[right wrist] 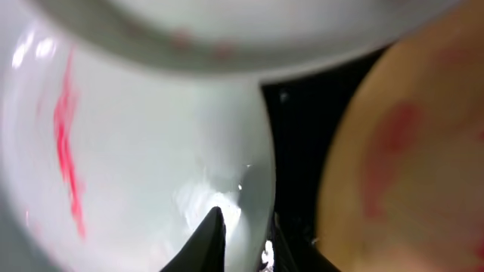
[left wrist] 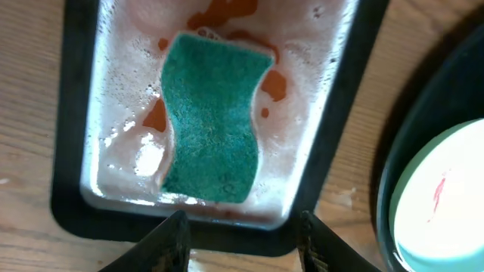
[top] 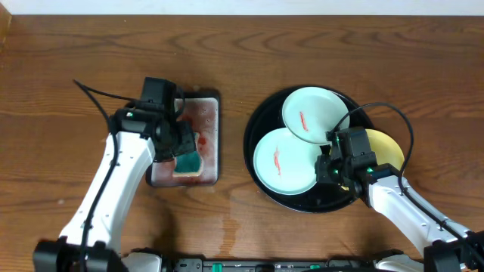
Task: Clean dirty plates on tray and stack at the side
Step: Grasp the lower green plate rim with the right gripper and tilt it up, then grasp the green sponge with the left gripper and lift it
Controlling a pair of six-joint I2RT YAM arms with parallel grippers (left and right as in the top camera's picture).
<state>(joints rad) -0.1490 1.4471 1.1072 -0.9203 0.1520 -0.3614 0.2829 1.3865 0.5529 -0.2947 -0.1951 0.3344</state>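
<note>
I will next grab the teal sponge (left wrist: 212,121) with my left gripper, across its middle from above, so its ends and bottom can scrub plates.
The large round black tray (top: 261,174) sits at the right and holds three plates. Two are pale blue-white with red streaks, one at the back (top: 311,112) and one at the front left (top: 283,160). A pale yellow plate (top: 384,145) lies at the right, partly under my right arm. My right gripper (top: 330,168) is shut on the front plate's right rim (right wrist: 151,151), with one finger on top and one outside the rim (right wrist: 243,243). The yellow plate (right wrist: 408,151) is next to it. My left gripper (left wrist: 242,238) is open and empty, hovering just short of the teal sponge (left wrist: 212,121).
The sponge (top: 187,162) lies in a small rectangular black-rimmed tray (top: 213,136) of reddish foamy water, left of the round tray. In the left wrist view the round tray's rim (left wrist: 397,143) and a streaked plate (left wrist: 439,196) show at the right. The table is brown wood.
</note>
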